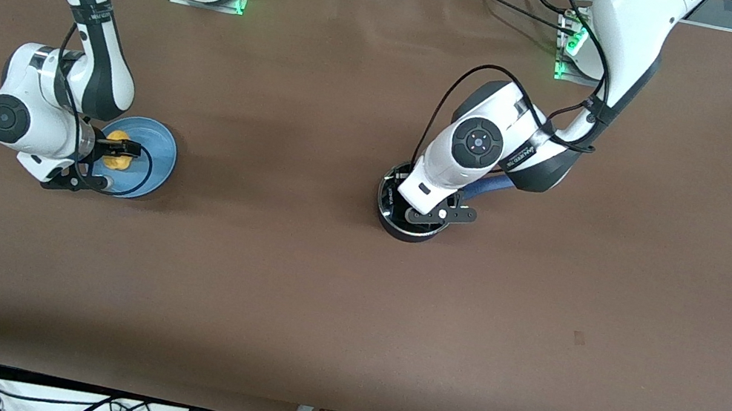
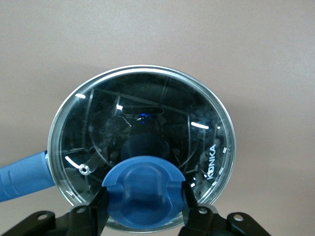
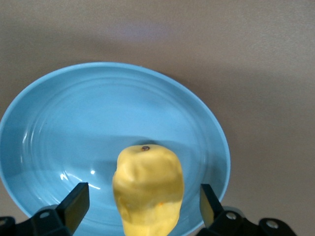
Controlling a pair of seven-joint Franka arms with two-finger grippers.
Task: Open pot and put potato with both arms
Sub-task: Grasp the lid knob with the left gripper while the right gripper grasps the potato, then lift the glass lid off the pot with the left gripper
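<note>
My right gripper grabs the potato [image 1: 112, 161] by its sides next, to put the potato in the pot.
The black pot [image 1: 386, 210] stands mid-table, its blue handle [image 1: 487, 188] pointing toward the left arm's base. Its glass lid [image 2: 147, 113] is on, with the blue knob [image 2: 142, 189] on top. My left gripper [image 1: 419, 213] is over the pot; in the left wrist view it [image 2: 142, 211] is shut on the knob, with a finger [image 2: 96, 209] pressed against each side. The yellow potato [image 1: 112, 161] lies on a blue plate [image 1: 160, 158] toward the right arm's end. My right gripper [image 3: 142, 204] is open around the potato [image 3: 147, 189], its fingers [image 3: 76, 201] clear of it.
The brown table top stretches wide between the plate and the pot and toward the front camera. Both arm bases stand at the table's edge farthest from the front camera. Cables lie along the nearest edge, off the table.
</note>
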